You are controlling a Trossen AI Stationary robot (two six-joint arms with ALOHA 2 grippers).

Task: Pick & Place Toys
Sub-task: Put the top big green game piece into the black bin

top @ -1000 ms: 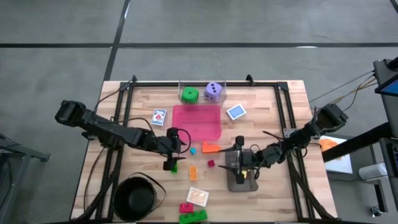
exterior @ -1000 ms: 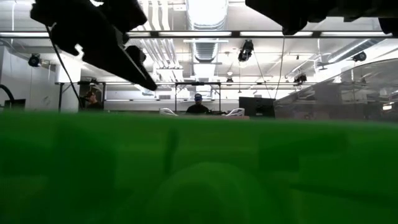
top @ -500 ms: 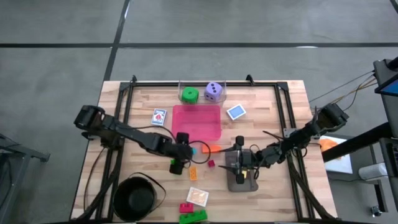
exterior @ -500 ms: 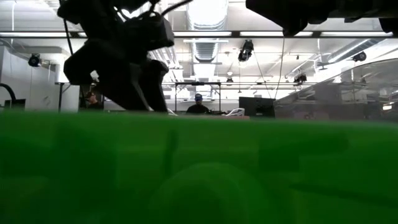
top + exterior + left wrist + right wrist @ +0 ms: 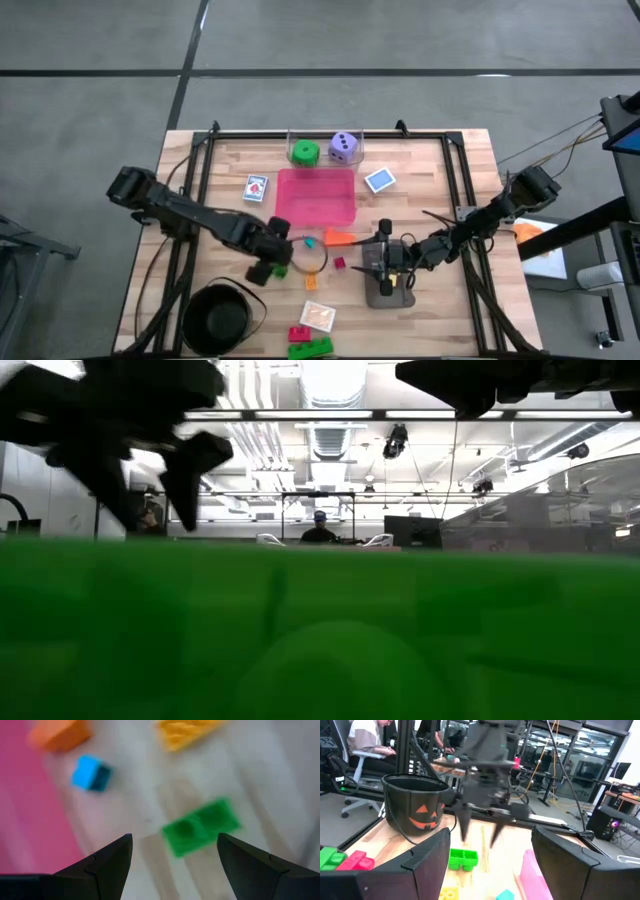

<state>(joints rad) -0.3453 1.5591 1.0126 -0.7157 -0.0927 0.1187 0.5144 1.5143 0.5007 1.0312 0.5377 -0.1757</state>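
Bare table shows between my left gripper's fingers and the green brick. My left gripper should lower to the green brick [image 5: 279,271] before it closes on the brick.
A green brick [image 5: 283,270] [image 5: 200,826] lies flat on the wooden table. My left gripper [image 5: 272,264] [image 5: 174,837] hangs above it, pointing down, open, its fingers clear of the brick; the right wrist view also shows that gripper [image 5: 480,827] over the brick [image 5: 463,858]. Close by lie a blue brick [image 5: 90,772], an orange piece [image 5: 338,238], a small red brick [image 5: 339,262] and an orange-yellow brick [image 5: 310,280]. My right gripper [image 5: 376,262] [image 5: 492,857] waits level over a grey tray [image 5: 392,296], open, with nothing between its fingers.
A pink tray [image 5: 316,195] lies mid-table; behind it a clear tray [image 5: 290,140] holds a green die [image 5: 305,152] and a purple die [image 5: 344,147]. Blue cards [image 5: 256,187] [image 5: 379,180] flank the pink tray. A black bowl [image 5: 222,318], a card [image 5: 318,316], a red brick [image 5: 299,333] and a green brick [image 5: 310,347] sit at the near edge.
My left gripper has swung a little toward the table's near edge and back toward the left, and has tipped from a slant to point steeply down over the green brick. It has stayed open. The brick has not moved.
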